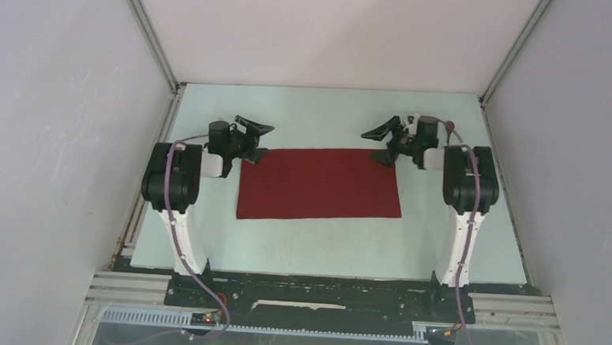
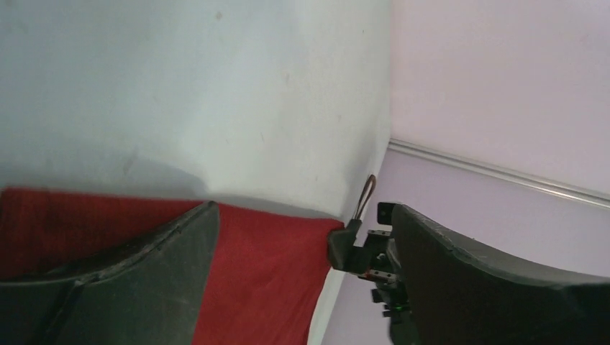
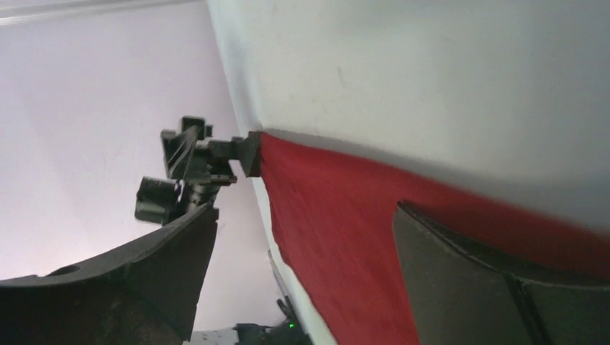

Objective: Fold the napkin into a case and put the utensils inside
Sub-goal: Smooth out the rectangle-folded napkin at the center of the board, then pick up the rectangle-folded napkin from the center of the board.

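The robot's right gripper next needs to grab the napkin's short side edge (image 1: 398, 187) beside it, so that it can fold the napkin (image 1: 318, 183) across to its opposite edge.
The dark red napkin (image 1: 318, 183) lies flat on the table as a wide rectangle. My left gripper (image 1: 259, 141) is at its far left corner, jaws open, the lower finger resting at the cloth's corner and the other above it. My right gripper (image 1: 377, 145) stands open the same way at the far right corner. In the left wrist view the left gripper (image 2: 306, 215) gapes over the napkin (image 2: 266, 273). In the right wrist view the right gripper (image 3: 306, 212) gapes over the napkin (image 3: 338, 237). Neither holds anything. Of the utensils, I can make out only the brown head of a spoon, just beyond my right arm.
The pale table (image 1: 323, 244) is boxed in by white walls on three sides, with a metal rail (image 1: 148, 30) up the back left corner. Both arm bases stand at the near edge.
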Available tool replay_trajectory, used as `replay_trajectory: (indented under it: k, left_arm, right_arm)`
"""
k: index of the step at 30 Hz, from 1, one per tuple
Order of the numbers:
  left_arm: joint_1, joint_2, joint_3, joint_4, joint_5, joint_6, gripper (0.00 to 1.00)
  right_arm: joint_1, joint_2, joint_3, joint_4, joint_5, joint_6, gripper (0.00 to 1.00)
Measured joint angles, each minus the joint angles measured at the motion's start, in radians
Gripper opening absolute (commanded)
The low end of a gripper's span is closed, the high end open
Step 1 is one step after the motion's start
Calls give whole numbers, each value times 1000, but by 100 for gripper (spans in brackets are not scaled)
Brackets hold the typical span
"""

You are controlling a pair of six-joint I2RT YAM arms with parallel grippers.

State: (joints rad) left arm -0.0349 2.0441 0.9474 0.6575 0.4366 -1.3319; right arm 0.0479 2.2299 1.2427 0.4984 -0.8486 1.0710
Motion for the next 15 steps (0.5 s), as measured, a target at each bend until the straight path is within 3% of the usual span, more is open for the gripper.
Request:
replay_trajectory:
  k: [3,7,10,15]
  left_arm:
    - [-8,-121,-1,-175,-8,84,99]
    - [-40,-342,36,-450,-26,223,99]
    - [-69,-491,79,-607,-41,333,99]
    - [-87,-688,50,-813,-42,495,99]
  right_arm:
    - [-36,-112,44,-391,98,-219,100]
    - [-10,-279,200,-919,452,-504,88]
    - [50,-369,262,-1155,620,-633,85]
    - [103,-355,268,-1401,718,-765,79]
